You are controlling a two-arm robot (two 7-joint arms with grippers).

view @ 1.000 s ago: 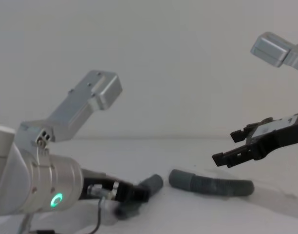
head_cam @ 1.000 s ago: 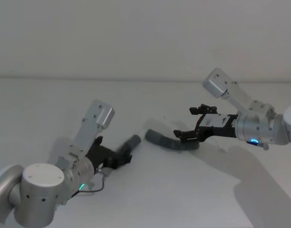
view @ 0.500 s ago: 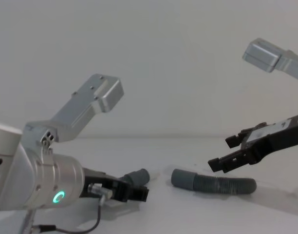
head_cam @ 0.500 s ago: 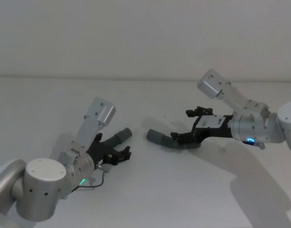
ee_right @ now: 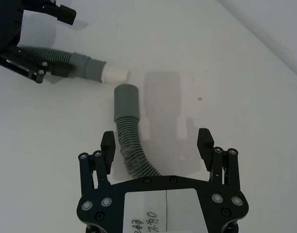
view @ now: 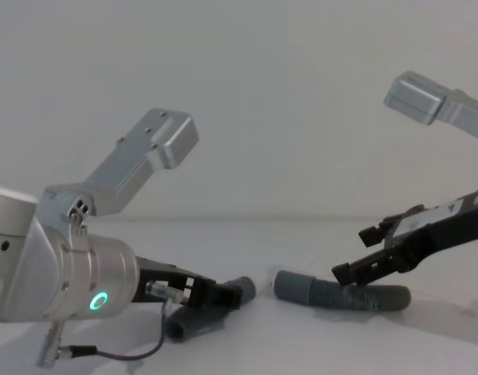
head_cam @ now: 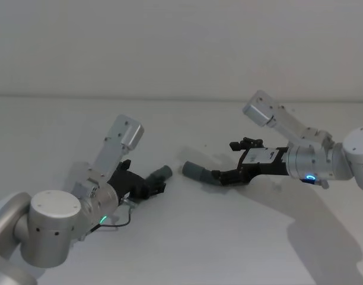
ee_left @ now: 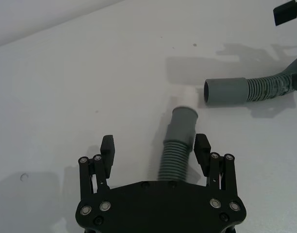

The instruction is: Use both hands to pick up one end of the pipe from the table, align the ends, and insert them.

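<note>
The white tip of the shorter pipe has to stay free to slide into the other cuff, so my left gripper should next grab the shorter pipe by its ribbed body [ee_left: 174, 161].
The shorter pipe [ee_left: 176, 150] lies on the table [head_cam: 187, 237], its gray cuff [ee_left: 184, 124] ending in a white tip [ee_left: 187, 101]. My left gripper [ee_left: 156, 145] is open around its ribbed body, which sits close to one finger [ee_left: 203, 148]. The longer curved pipe [ee_right: 131, 145] lies to the right, its plain gray cuff [ee_right: 125, 101] facing the white tip [ee_right: 114, 74] across a small gap. Open as well, my right gripper [ee_right: 156, 141] stands over the ribbed part, near one finger [ee_right: 107, 145]. In the head view, the left gripper [head_cam: 153, 185] and right gripper [head_cam: 223, 159] flank both pipes.
The off-white table [view: 301, 344] runs bare around the two pipes, and a pale wall rises behind it. A thin black cable [view: 130, 355] hangs under my left wrist.
My right gripper has come down and leftward over the longer pipe. The left gripper has shifted, and the shorter pipe's end still points toward the other cuff.
</note>
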